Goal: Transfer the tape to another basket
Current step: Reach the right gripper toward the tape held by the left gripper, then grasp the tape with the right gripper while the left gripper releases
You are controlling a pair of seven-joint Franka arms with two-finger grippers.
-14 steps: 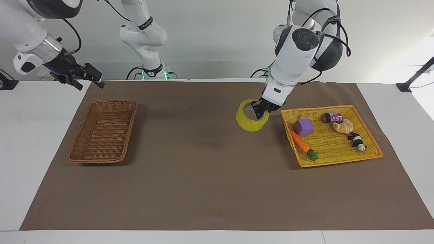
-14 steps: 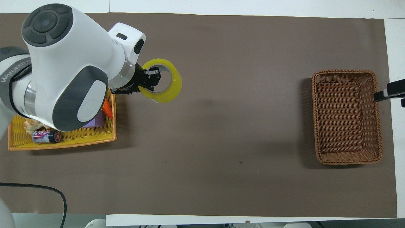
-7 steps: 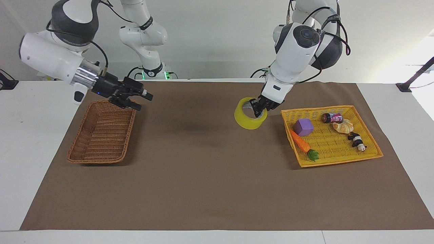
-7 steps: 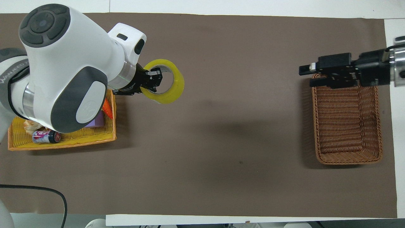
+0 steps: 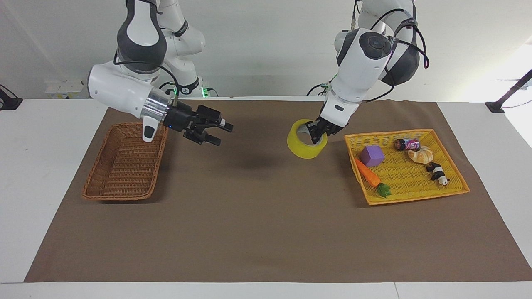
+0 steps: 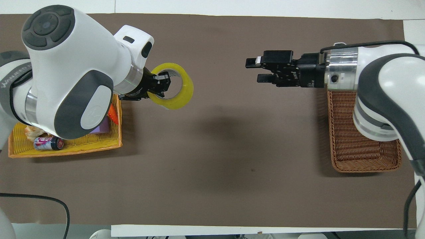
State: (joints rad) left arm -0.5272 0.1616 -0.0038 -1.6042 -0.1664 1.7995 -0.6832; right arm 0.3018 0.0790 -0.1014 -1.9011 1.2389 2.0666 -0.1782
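Note:
My left gripper already covers one side of the ring. My right gripper needs to grab the tape by its bare outer side (image 6: 187, 88) next.
The yellow tape (image 5: 301, 150) hangs tilted over the brown mat, beside the yellow basket's (image 5: 415, 197) edge toward the right arm's end. My left gripper (image 5: 316, 135) is shut on the roll's wall, with one finger inside the ring; it also shows in the overhead view (image 6: 162, 84) with the tape (image 6: 186, 91). My right gripper (image 5: 222, 133) is open and empty, pointing toward the tape over the mat, between the brown wicker basket (image 5: 120, 195) and the tape. It shows in the overhead view (image 6: 254, 70) too. The brown basket (image 6: 365, 167) is empty.
The yellow basket (image 6: 66, 149) holds a purple cube (image 5: 371, 155), a toy carrot (image 5: 368, 173), a small can (image 5: 407, 144), a croissant (image 5: 420, 155) and a panda toy (image 5: 437, 173). My right forearm passes over the brown basket's end nearer the robots.
My right arm has swung from outside the brown basket across it toward the middle of the table. My left gripper, with the tape, has shifted slightly toward the right arm's end.

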